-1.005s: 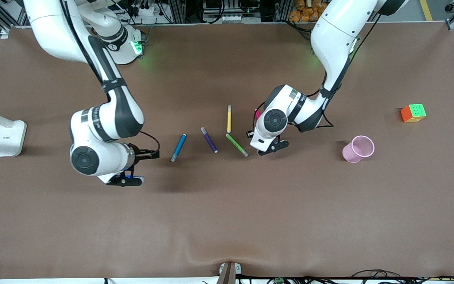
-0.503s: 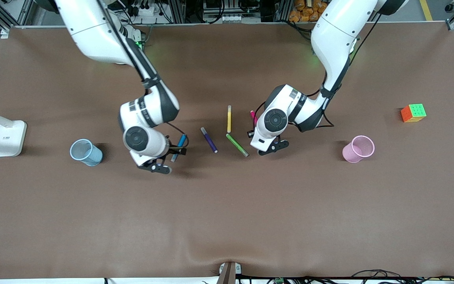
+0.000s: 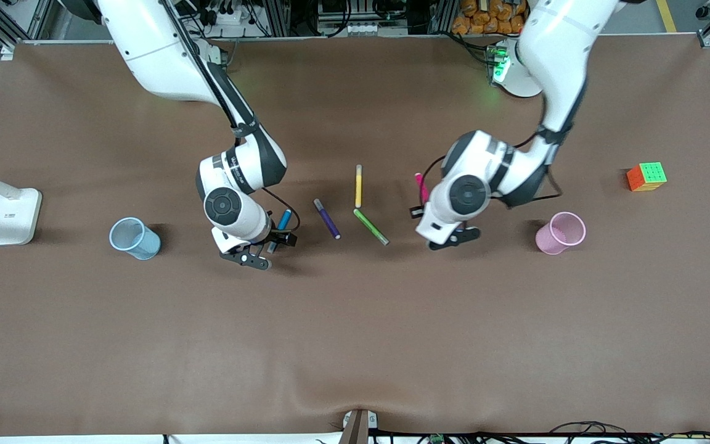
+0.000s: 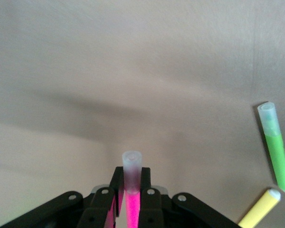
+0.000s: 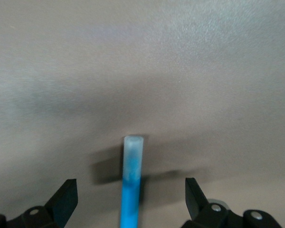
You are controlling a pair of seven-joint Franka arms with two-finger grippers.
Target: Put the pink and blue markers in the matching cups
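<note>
My right gripper is going to grab the blue marker by its blue body (image 3: 283,221) next, and then it can stand the marker in the blue cup (image 3: 135,238).
My left gripper (image 3: 418,209) (image 4: 132,175) is shut on the pink marker (image 3: 420,185) (image 4: 132,206), whose pale end sticks out past the fingertips. It is held over the table between the green marker and the pink cup (image 3: 560,232). The blue marker (image 3: 281,223) (image 5: 132,164) lies on the table. My right gripper (image 3: 278,239) (image 5: 131,192) is open and low over it, one finger on each side, apart from it. The blue cup (image 3: 135,238) stands upright toward the right arm's end of the table.
Purple (image 3: 326,218), yellow (image 3: 359,185) (image 4: 260,214) and green (image 3: 371,226) (image 4: 278,152) markers lie mid-table between the two grippers. A colour cube (image 3: 646,176) sits toward the left arm's end, a white lamp base (image 3: 13,216) at the right arm's end.
The left gripper closed on the pink marker and carried it toward the pink cup. The right arm swung from over the blue cup to the blue marker, staying open.
</note>
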